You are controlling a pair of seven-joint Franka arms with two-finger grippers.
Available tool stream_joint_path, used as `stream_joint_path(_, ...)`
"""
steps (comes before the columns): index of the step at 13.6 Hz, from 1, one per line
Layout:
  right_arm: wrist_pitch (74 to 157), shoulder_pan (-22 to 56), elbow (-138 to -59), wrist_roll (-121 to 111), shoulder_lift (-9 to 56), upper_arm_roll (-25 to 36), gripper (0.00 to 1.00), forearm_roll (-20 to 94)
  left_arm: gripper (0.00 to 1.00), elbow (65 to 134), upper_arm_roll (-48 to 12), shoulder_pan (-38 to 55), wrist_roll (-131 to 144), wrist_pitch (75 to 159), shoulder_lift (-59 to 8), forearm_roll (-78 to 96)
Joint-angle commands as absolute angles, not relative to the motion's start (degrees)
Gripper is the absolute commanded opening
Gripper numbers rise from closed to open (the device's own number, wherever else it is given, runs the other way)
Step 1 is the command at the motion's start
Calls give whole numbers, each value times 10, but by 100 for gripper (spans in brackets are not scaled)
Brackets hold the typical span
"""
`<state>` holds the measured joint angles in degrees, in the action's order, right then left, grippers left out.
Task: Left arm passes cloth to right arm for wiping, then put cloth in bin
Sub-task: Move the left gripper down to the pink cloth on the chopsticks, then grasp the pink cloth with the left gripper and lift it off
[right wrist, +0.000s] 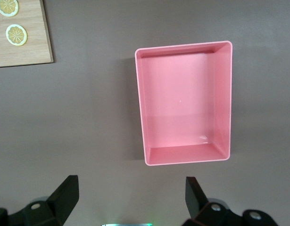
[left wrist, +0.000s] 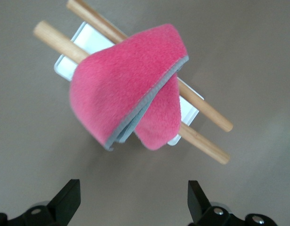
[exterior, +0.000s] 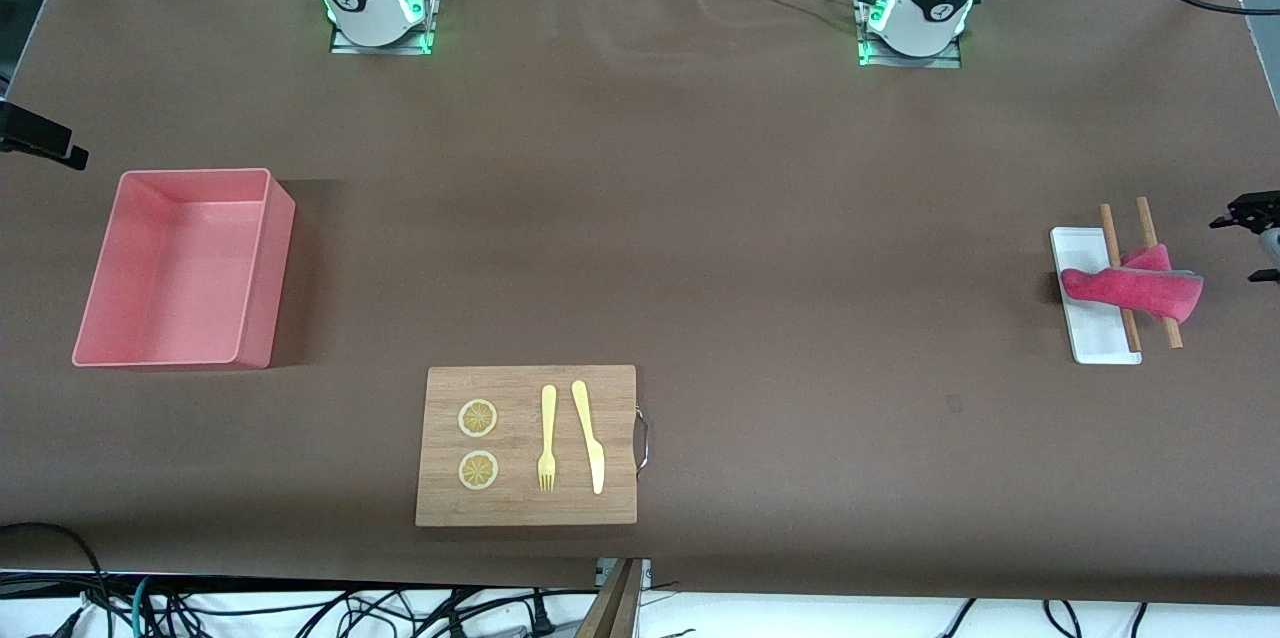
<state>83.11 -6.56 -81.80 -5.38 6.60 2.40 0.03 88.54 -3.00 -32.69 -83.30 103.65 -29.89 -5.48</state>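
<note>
My left gripper grabs the magenta-pink cloth (exterior: pixel 1130 290) by its grey edge next, to hand it across for wiping.
The magenta-pink cloth (exterior: pixel 1130 290) with a grey edge hangs folded over two wooden rails held up above the white base of a small rack (exterior: pixel 1095 333) near the left arm's end of the table. In the left wrist view the cloth (left wrist: pixel 126 80) is below my left gripper (left wrist: pixel 133 186), which is open, empty and apart from it. The left gripper shows partly at the frame edge in the front view (exterior: pixel 1250 218). The salmon-pink bin (exterior: pixel 265 278) stands empty at the right arm's end. My right gripper (right wrist: pixel 131 181) is open and empty, high over the table beside the bin (right wrist: pixel 222 94).
A wooden cutting board (exterior: pixel 527 445) with a metal handle lies nearer the front camera at mid-table. It carries two lemon slices (exterior: pixel 477 418), a yellow fork (exterior: pixel 547 438) and a yellow knife (exterior: pixel 590 436). Its corner shows in the right wrist view (right wrist: pixel 27 42).
</note>
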Motion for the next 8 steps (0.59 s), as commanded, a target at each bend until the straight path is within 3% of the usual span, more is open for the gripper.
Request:
stream_joint_path(1, 829, -69, -804, -59, 73, 25, 100, -2, 100, 864, -36, -337, -908, 1034, -334, -15)
stream_joint_path(7, 832, -69, -803, -59, 74, 27, 100, -2, 100, 796, -37, -337, -998, 1038, -391, 2)
stream_joint_path(8, 832, -69, -803, -60, 74, 27, 100, -2, 91, 796, -37, -337, -998, 1038, -392, 3)
